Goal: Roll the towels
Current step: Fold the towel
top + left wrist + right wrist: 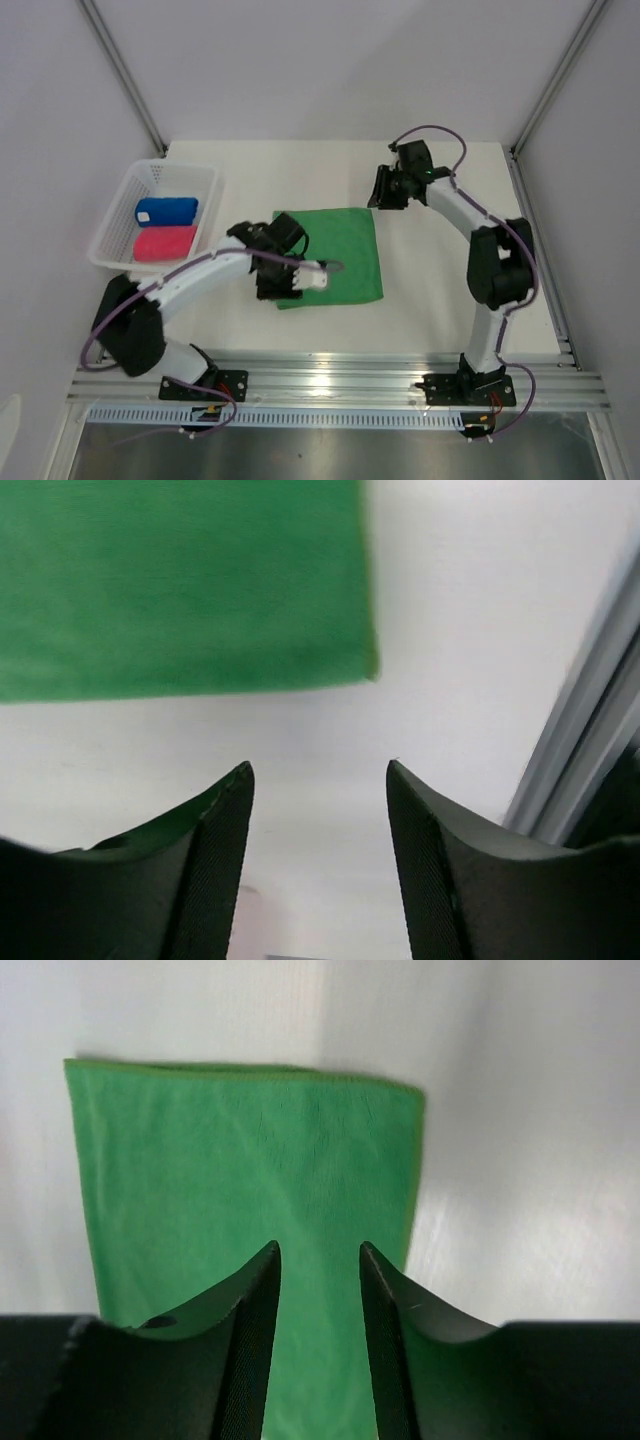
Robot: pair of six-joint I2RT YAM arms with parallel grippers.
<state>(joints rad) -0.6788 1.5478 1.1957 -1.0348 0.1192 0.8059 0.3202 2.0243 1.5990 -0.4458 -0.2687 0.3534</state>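
Observation:
My left gripper grabs the green towel [330, 255] by its near corner on the basket side next, to fold its near edge over.
The green towel [330, 255] lies flat and spread out on the white table; it also shows in the left wrist view [180, 580] and the right wrist view [240, 1180]. The blue towel [166, 211] and the pink-red towel [165, 243] lie rolled in the white mesh basket [120, 200] at the left. My left gripper [283, 288] [320, 770] is open and empty, low over bare table just off the green towel's left edge. My right gripper [385, 190] [320, 1250] is open and empty, above the green towel's far right corner.
The aluminium rail [340, 380] runs along the table's near edge and shows in the left wrist view [590, 730]. Grey walls and slanted frame posts [125, 75] enclose the table at the back and sides.

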